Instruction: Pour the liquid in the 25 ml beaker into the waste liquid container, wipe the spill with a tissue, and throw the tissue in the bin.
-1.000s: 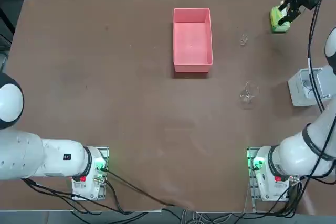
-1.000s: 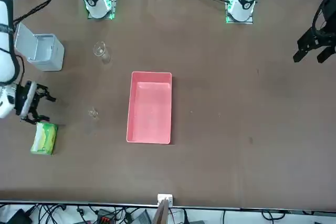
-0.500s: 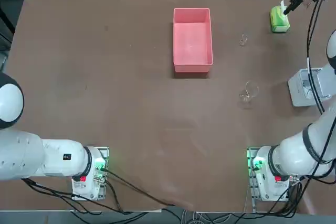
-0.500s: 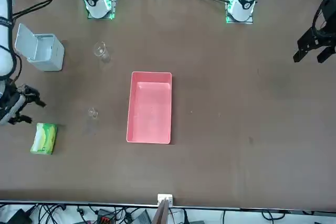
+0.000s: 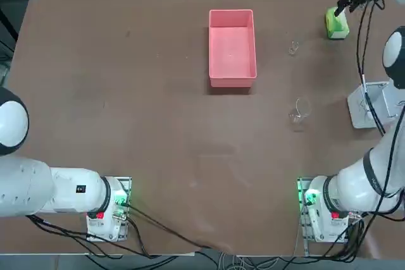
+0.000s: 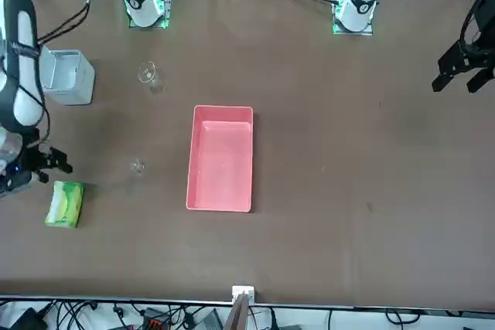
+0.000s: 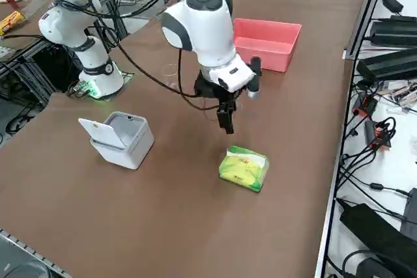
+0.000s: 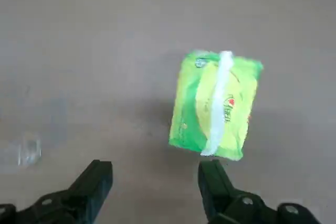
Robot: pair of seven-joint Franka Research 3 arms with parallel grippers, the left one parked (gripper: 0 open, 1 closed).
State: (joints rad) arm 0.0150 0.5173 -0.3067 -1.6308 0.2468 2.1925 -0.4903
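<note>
Only a white piece of tissue sticks up from the pack; my right gripper should next grab the tissue by that piece (image 8: 219,100) to wipe the spill.
The yellow-green tissue pack (image 5: 337,23) (image 6: 64,203) (image 7: 244,168) (image 8: 215,106) lies near the far right corner of the table, with a white tissue (image 8: 218,103) showing along its top. My right gripper (image 5: 347,1) (image 6: 58,164) (image 7: 227,120) (image 8: 156,182) hangs open and empty above the table just beside the pack. The tiny 25 ml beaker (image 5: 293,47) (image 6: 137,166) (image 8: 29,150) stands upright between the pack and the pink waste liquid container (image 5: 232,81) (image 6: 220,158) (image 7: 267,37). The pale grey bin (image 5: 370,102) (image 6: 62,75) (image 7: 120,138) sits at the right edge with its lid up.
A larger clear beaker (image 5: 300,110) (image 6: 148,75) stands nearer the robot than the small one. Cables from my right arm hang over the bin. The parked left arm stays at the other side.
My right gripper has shifted slightly toward the far edge, still open. The pack and the beakers have not moved.
</note>
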